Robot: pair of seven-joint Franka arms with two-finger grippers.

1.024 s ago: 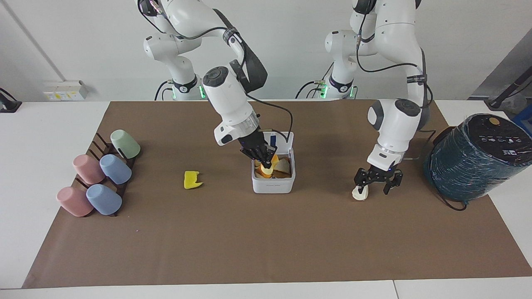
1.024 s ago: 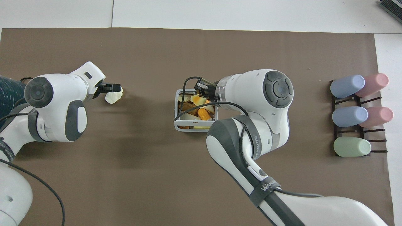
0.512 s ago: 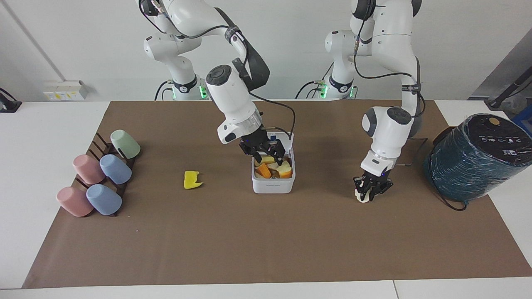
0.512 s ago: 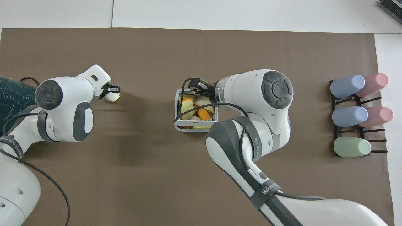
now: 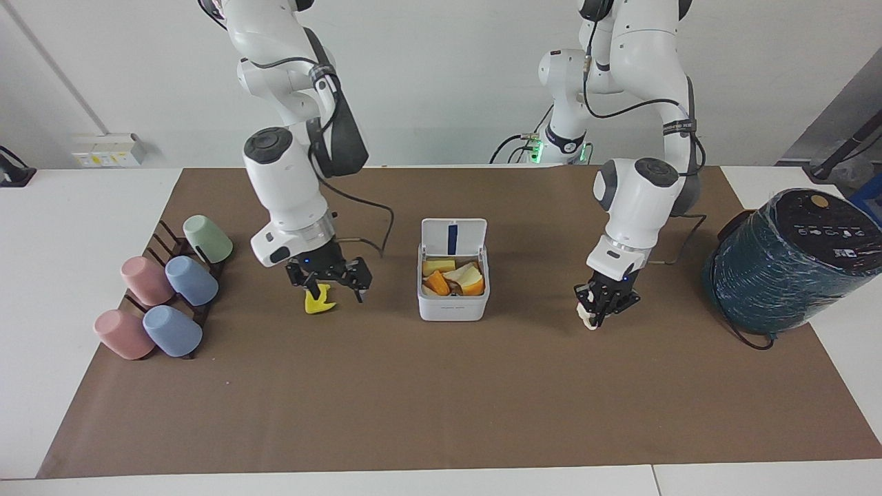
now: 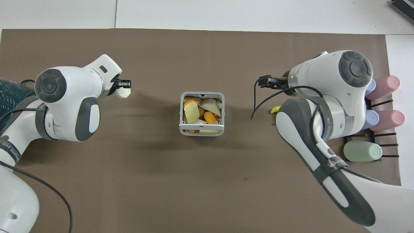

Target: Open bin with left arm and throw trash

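My right gripper grabs the bright yellow jagged piece by its body (image 6: 275, 109) next. Then it throws the piece into the open bin (image 6: 201, 132).
The white bin (image 5: 453, 308) (image 6: 201, 132) stands mid-mat with its lid (image 5: 453, 236) tipped up toward the robots. Inside lie several scraps, among them a yellow-orange wedge (image 5: 438, 282). My right gripper (image 5: 334, 295) hangs open just above the bright yellow jagged piece (image 5: 318, 302) (image 6: 275, 110), which lies on the mat toward the right arm's end. My left gripper (image 5: 598, 308) (image 6: 125, 86) is shut on the white lump (image 5: 586, 319) (image 6: 124, 93), low over the mat on the bin's left-arm side.
Several pastel cups (image 5: 165, 296) (image 6: 362, 151) lie on a dark rack at the right arm's end. A big dark teal wrapped cylinder (image 5: 785, 262) sits at the left arm's end, with a thin cable on the mat beside it.
My right gripper opened in the bin, dropped the wedge and swung across to above the yellow piece. My left gripper closed on the white lump and shifted it slightly toward the bin.
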